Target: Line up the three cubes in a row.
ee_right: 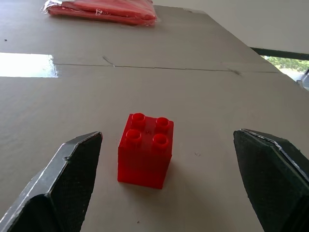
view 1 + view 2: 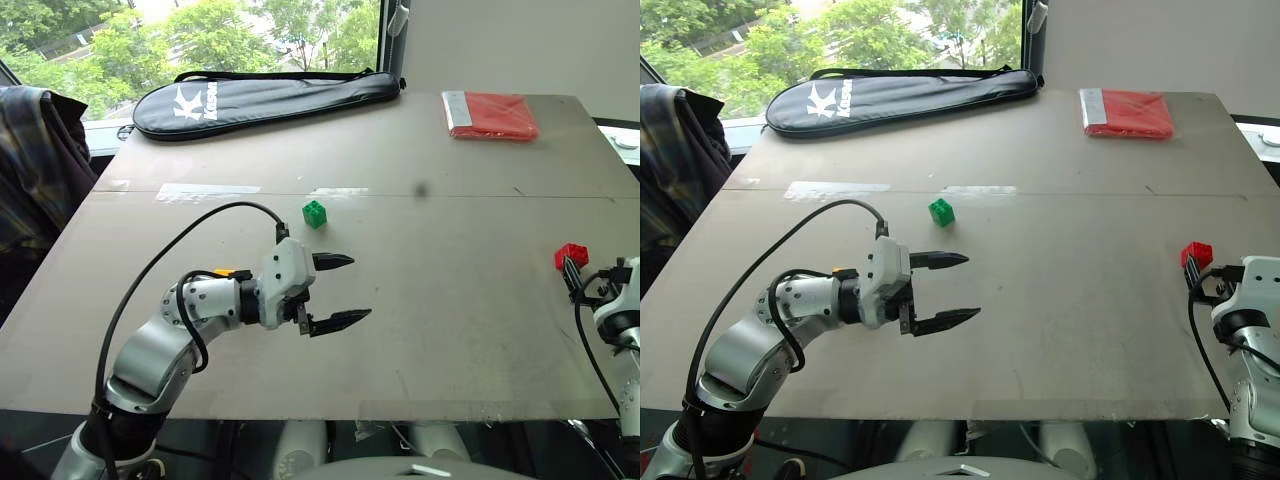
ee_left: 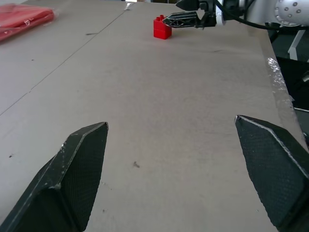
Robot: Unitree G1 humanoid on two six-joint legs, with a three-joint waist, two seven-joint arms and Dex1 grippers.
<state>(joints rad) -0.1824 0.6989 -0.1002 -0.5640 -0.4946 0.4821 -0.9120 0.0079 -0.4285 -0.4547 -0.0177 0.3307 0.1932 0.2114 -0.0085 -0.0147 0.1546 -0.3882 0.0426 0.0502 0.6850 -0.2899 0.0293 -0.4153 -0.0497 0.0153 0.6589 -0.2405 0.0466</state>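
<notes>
The red cube (image 2: 571, 256) is beyond my right gripper's fingers, with bare tabletop showing between them, so my gripper should move down about 3 cm before it closes on the cube.
A green cube (image 2: 315, 213) stands on the brown table (image 2: 450, 330), a little left of its middle. My left gripper (image 2: 355, 288) hovers nearer than it, pointing right, open and empty. Its black fingers (image 3: 82, 169) frame bare table in the left wrist view. A red cube (image 2: 571, 256) sits close to the table's right edge. My right gripper (image 2: 1193, 280) is just in front of it, to the right, open with nothing held. In the right wrist view the red cube (image 1: 146, 150) stands studs up, in line with the gap between the two spread fingers (image 1: 72, 169).
A black racket bag (image 2: 270, 100) lies along the far edge. A flat red packet (image 2: 490, 115) rests at the far right corner. A plaid garment (image 2: 35, 160) hangs off the table's left side. The table's right edge (image 3: 277, 82) runs close past the red cube.
</notes>
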